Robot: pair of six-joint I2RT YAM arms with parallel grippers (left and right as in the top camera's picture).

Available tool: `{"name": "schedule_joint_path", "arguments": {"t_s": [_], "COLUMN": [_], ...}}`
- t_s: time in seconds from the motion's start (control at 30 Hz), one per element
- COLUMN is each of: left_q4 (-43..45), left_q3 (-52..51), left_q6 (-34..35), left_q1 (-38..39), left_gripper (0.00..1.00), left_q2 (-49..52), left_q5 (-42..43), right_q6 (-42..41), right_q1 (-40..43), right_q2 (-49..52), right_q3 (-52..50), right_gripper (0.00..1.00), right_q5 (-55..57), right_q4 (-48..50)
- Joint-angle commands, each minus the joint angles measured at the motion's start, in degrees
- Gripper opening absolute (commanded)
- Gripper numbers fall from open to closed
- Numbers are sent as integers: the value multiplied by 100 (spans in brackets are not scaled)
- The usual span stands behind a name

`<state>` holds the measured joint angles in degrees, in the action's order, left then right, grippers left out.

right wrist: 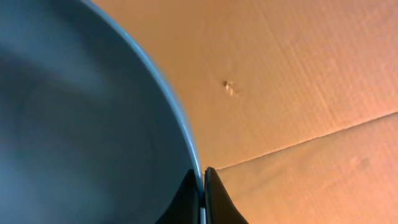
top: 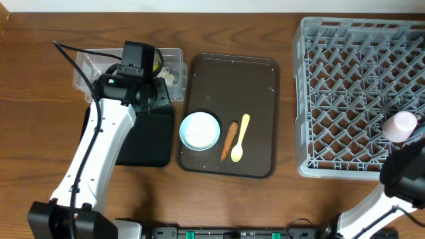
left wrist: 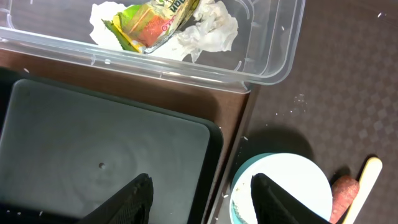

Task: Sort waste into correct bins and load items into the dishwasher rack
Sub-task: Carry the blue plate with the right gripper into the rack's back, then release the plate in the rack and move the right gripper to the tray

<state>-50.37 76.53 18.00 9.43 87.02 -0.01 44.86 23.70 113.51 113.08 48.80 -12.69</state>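
I need to keep my right gripper closed on the dark blue plate (right wrist: 81,112), since opening now would drop it from too high above the rack. I should lower it about 13 cm first, then let go of the plate.
My left gripper (left wrist: 199,199) is open and empty. One finger is over the black tray (left wrist: 106,149), the other over the white bowl (left wrist: 298,180). From overhead it (top: 163,99) hangs between the clear tub (top: 174,63) and the bowl (top: 199,130). The tub (left wrist: 267,68) holds crumpled tissue (left wrist: 211,31) and the shiny wrapper (left wrist: 149,25). The carrot stick (top: 229,141) and yellow spoon (top: 240,138) lie right of the bowl. My right gripper (right wrist: 204,180) is shut on the rim of the dark blue plate (right wrist: 81,112). The pink cup (top: 401,126) stands in the rack (top: 345,73). The light blue cup is partly in view beside it.
The dark brown serving tray (top: 259,86) lies between the bins and the rack, with a few rice grains (left wrist: 298,99) on it. The black tray (top: 143,143) sits in front of the tub. My right arm (top: 405,169) is at the rack's front right corner. Cardboard (right wrist: 298,74) fills the right wrist background.
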Motion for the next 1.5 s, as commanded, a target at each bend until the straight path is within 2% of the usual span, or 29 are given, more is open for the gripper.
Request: {"name": "schedule_joint_path", "arguments": {"t_s": [0.0,0.1,0.37,0.5,0.8,0.97,1.13,1.23,1.33,1.47], "left_q4": [-11,-11,24,28,28,28,24,24,22,24], "left_q3": [61,61,61,61,61,61,61,61,61,61], "left_q6": [-33,-31,-31,-31,-11,-13,-13,-13,-13,-11], "left_q1": [-24,-24,-24,-24,-24,-24,-24,-24,-24,-24], "left_gripper": [54,54,54,54,54,54,54,54,54,54], "left_q2": [11,11,11,11,11,11,11,11,11,11], "left_q5": [-68,-68,-66,-66,-66,-66,-66,-66,-66,-66], "right_q6": [925,1185,1016,511,-1169,-2033,-2599,-2732,-2750,-2747], "right_q1": [92,129,131,59,-280,-442,-503,-505,-531,-535], "right_q2": [264,562,1292,1484,1508,1508,1504,1443,1224,684], "right_q3": [59,59,55,52,50,50,52,52,52,52], "right_gripper": [1,1,1,1,3,21,45,55,60,69], "right_q5": [428,437,723,715,715,713,710,710,542,-212], "right_q4": [396,612,570,243,-1488,-2559,-3027,-3084,-3080,-3021]}}
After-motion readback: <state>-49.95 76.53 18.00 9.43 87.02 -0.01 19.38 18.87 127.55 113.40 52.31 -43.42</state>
